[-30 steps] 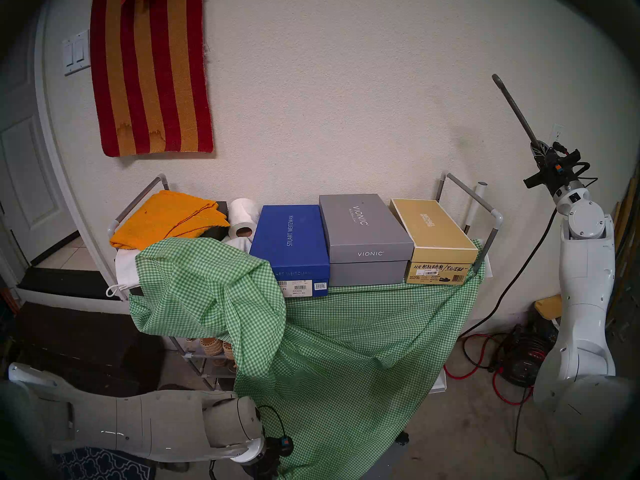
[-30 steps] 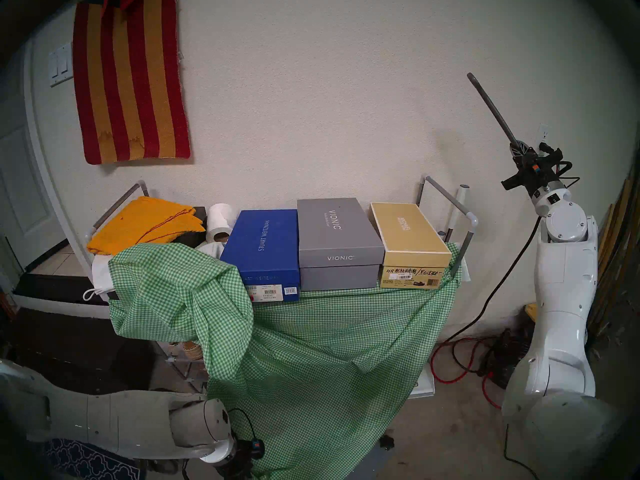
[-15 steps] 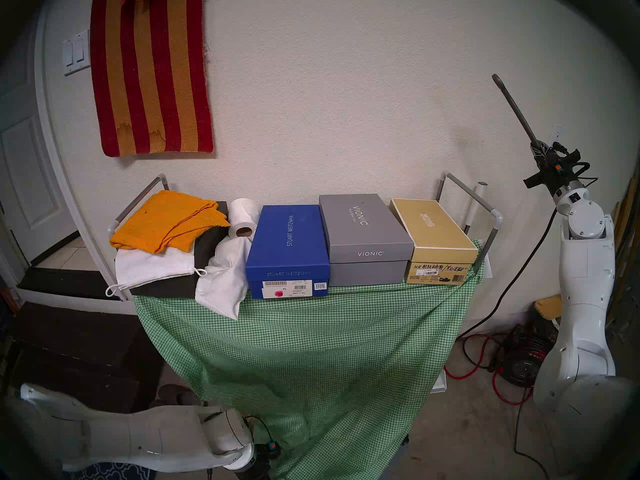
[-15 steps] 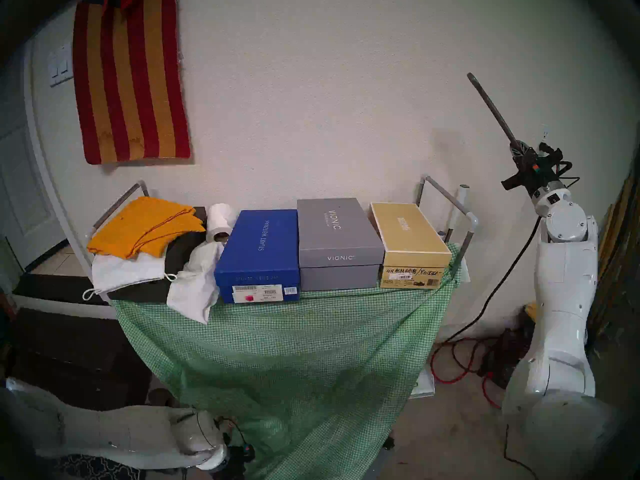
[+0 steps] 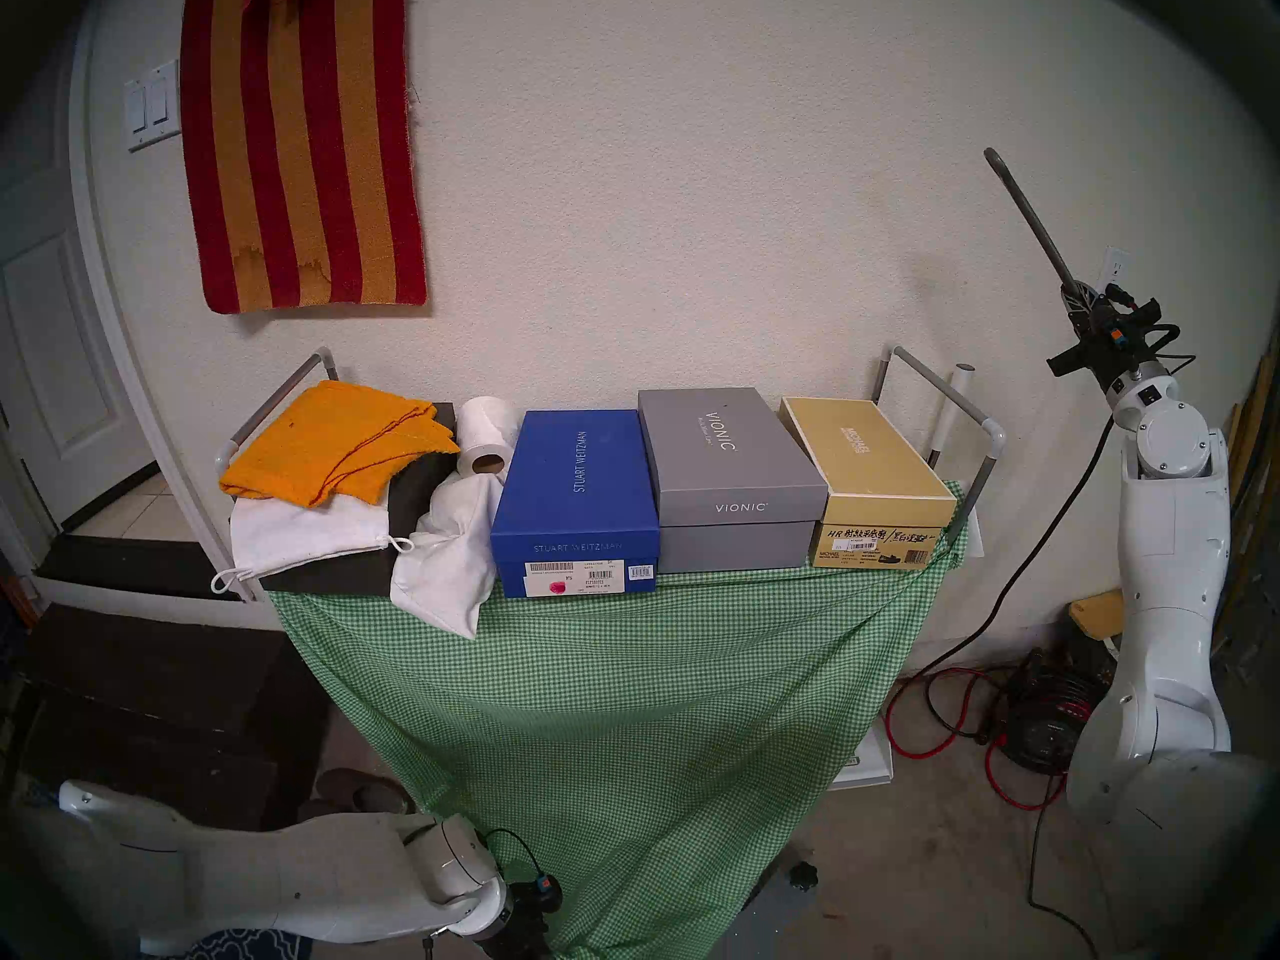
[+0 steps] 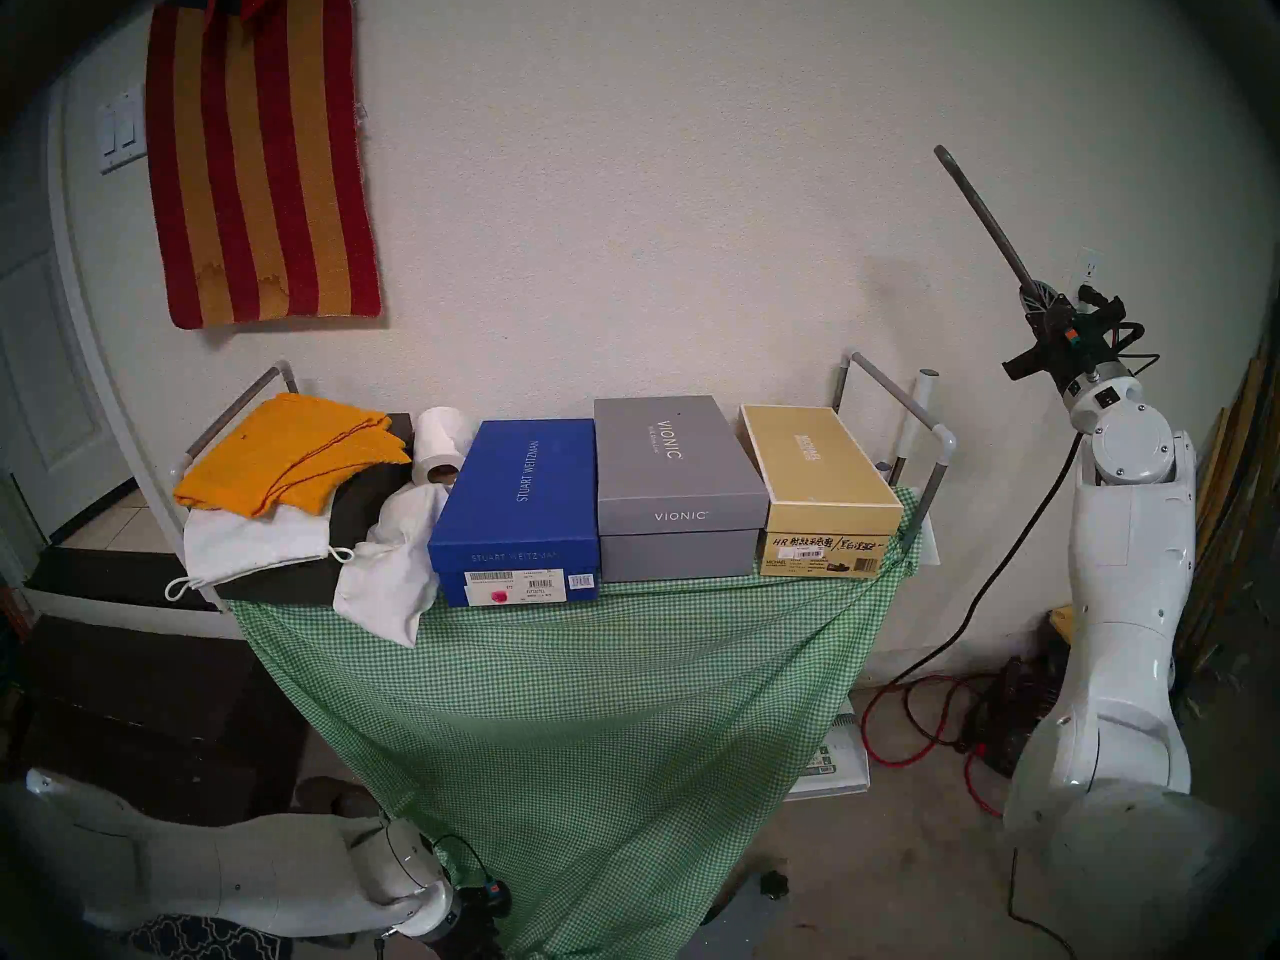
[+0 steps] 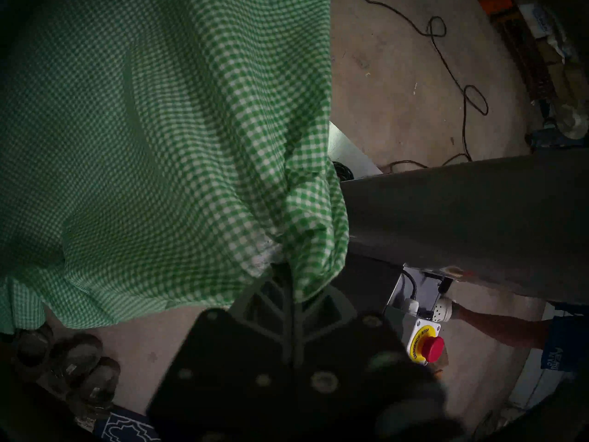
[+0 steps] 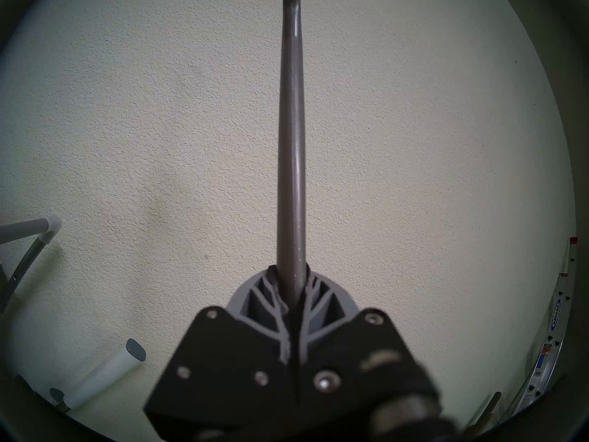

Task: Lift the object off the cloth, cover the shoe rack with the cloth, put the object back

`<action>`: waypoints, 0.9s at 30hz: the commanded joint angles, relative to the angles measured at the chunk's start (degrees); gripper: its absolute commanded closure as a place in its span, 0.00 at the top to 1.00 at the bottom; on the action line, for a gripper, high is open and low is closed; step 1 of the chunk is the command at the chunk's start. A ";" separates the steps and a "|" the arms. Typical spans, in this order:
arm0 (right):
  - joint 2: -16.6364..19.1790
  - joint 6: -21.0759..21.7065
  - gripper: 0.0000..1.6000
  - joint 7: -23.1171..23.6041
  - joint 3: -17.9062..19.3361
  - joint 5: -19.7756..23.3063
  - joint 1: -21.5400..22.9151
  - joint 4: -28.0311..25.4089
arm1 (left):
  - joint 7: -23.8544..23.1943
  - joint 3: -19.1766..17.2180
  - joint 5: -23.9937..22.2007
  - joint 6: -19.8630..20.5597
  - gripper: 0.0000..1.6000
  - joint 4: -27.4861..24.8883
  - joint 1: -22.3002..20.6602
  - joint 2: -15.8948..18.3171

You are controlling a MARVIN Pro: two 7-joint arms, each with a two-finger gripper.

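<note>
My left gripper opens now, since the shoe boxes pin the cloth's upper part. It is time to let go, and the cloth's bunched corner (image 7: 315,240) would hang below the shelf.
The green-and-white check cloth (image 5: 623,716) hangs from under the boxes on the shoe rack's (image 5: 950,392) top shelf and covers the rack's front, narrowing downward. My left gripper (image 7: 288,274) is low in front of the rack, shut on a bunched lower corner of the cloth (image 7: 159,144). To the right of the rack, my right gripper (image 5: 1072,299) is raised and shut on the lower end of the long grey metal bar (image 5: 1028,224). The bar (image 8: 290,144) points up and left along the wall. Its gripped end is hidden between the fingers.
On the top shelf are an orange towel (image 5: 332,446), white bags (image 5: 443,564), a paper roll (image 5: 485,439) and blue (image 5: 575,487), grey (image 5: 727,467) and tan (image 5: 866,460) shoe boxes. Red cables (image 5: 963,737) lie on the floor at right, dark steps below the door (image 5: 159,695) at left. An emergency stop button (image 7: 428,349) is beside my left gripper.
The cloth's left part, bunched over the rack's top left a second ago, has come down and now hangs flat. My left arm has sunk lower. The right arm and bar have not moved.
</note>
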 commanded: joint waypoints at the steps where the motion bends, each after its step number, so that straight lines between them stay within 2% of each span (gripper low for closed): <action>1: 0.12 0.13 0.00 0.18 0.07 0.15 0.20 -0.36 | -0.40 0.15 0.03 -0.16 0.00 -0.06 0.06 -0.54; 2: 0.12 0.12 0.00 0.17 0.06 0.14 0.20 -0.35 | -0.83 1.64 2.05 0.77 1.00 -1.85 -0.94 0.13; 5: 0.12 0.09 0.00 0.13 0.06 0.13 0.21 -0.32 | -1.85 3.20 3.75 2.24 1.00 -6.24 -1.77 2.08; 6: 0.12 0.08 0.00 0.12 0.06 0.12 0.21 -0.31 | -2.85 4.29 4.79 2.44 1.00 -6.26 -2.38 1.98; 7: 0.12 0.08 0.00 0.12 0.06 0.12 0.21 -0.31 | -1.84 4.32 4.83 3.07 1.00 -7.79 -2.18 2.84; 8: 0.12 0.08 0.00 0.13 0.06 0.12 0.21 -0.32 | -2.17 4.42 5.00 2.65 1.00 -8.02 -2.18 3.30; 10: 0.12 0.07 0.00 0.12 0.05 0.12 0.21 -0.31 | -1.88 2.90 3.79 -0.18 1.00 -10.31 -1.33 6.82; 15: 0.12 0.00 0.00 0.02 0.04 0.07 0.23 -0.24 | -1.46 0.99 3.17 -0.24 1.00 -8.20 -1.78 9.26; 17: 0.12 -0.01 0.00 0.00 0.04 0.06 0.22 -0.22 | -0.15 -0.25 2.78 0.53 1.00 -6.85 -1.95 10.04; 18: 0.11 -0.02 0.00 -0.01 0.03 0.05 0.22 -0.22 | 0.38 -0.85 2.57 0.33 1.00 -7.34 -2.11 11.69; 19: 0.11 -0.02 0.00 -0.02 0.03 0.05 0.22 -0.21 | 0.58 -1.32 2.40 0.57 1.00 -6.05 -2.24 11.17; 20: 0.11 -0.02 0.00 -0.03 0.03 0.05 0.22 -0.21 | 1.14 -2.02 2.00 0.22 1.00 -6.99 -2.23 13.33; 24: 0.11 -0.04 0.00 -0.05 0.03 0.03 0.22 -0.19 | 4.12 -4.55 0.91 0.28 1.00 -4.36 -2.01 14.87; 27: 0.11 -0.04 0.00 -0.05 0.03 0.03 0.22 -0.19 | 6.16 -6.28 -0.21 -0.58 1.00 -5.67 -1.35 17.50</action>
